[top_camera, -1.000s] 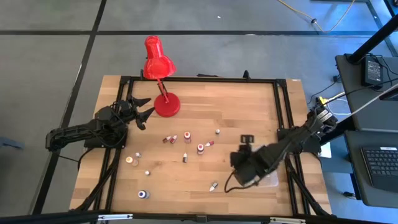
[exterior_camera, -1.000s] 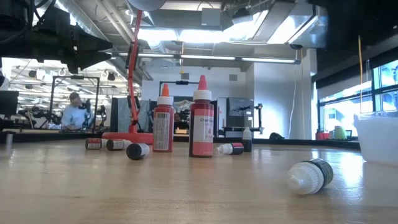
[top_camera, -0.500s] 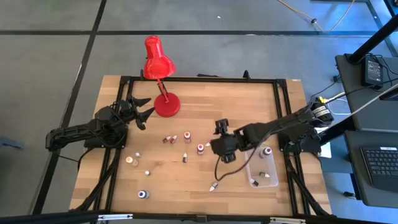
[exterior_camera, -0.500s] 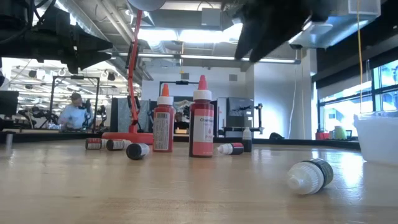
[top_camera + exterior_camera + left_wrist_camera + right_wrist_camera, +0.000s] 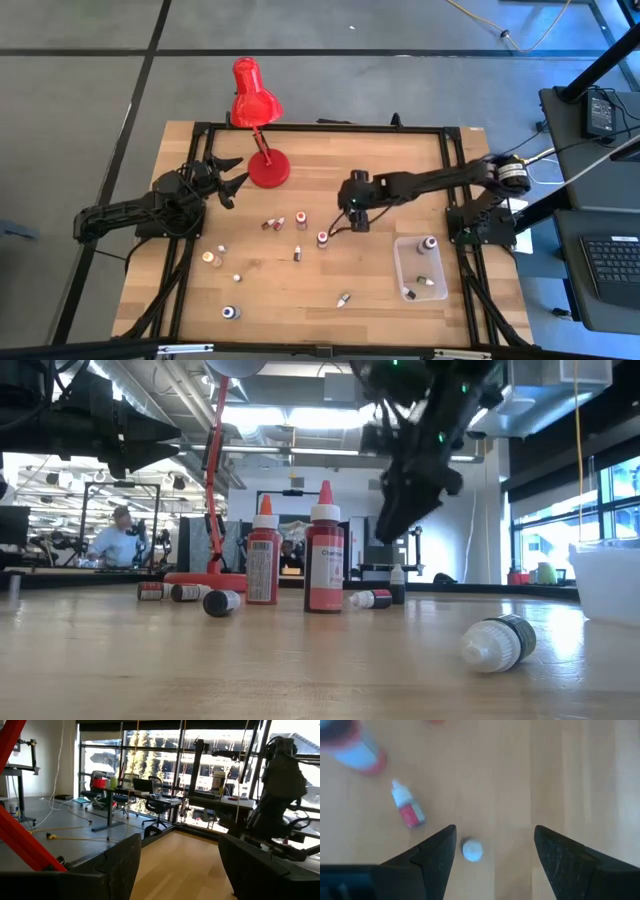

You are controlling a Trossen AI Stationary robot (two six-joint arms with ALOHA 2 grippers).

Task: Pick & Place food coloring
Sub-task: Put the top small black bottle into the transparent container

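I will next grab the small bottle by its white cap [image 5: 472,850] with my right gripper. Then I should put the bottle in the clear plastic tub.
Several tiny food coloring bottles lie or stand scattered on the wooden table [image 5: 400,160], among them one [image 5: 323,239] near the middle and a lying one [image 5: 344,298] toward the near edge. My right gripper [image 5: 353,215] hovers open above the table's middle, pointing steeply down. In the right wrist view a small white-capped bottle [image 5: 472,849] stands on the wood between the open fingers of my right gripper [image 5: 495,832], untouched, and a red bottle [image 5: 407,806] lies beside it. My left gripper [image 5: 238,172] waits open at the left, near the lamp's base.
A red desk lamp [image 5: 262,130] stands at the far left. A clear plastic tub [image 5: 402,268] with three bottles in it sits at the near right. In the low view two taller red bottles [image 5: 323,560] stand upright and a dark bottle [image 5: 498,642] lies near the camera.
My right gripper has swung from above the tub at the near right toward the table's middle, leftward and toward the far edge, and has sunk lower. The tub, hidden under it before, now shows with bottles inside.
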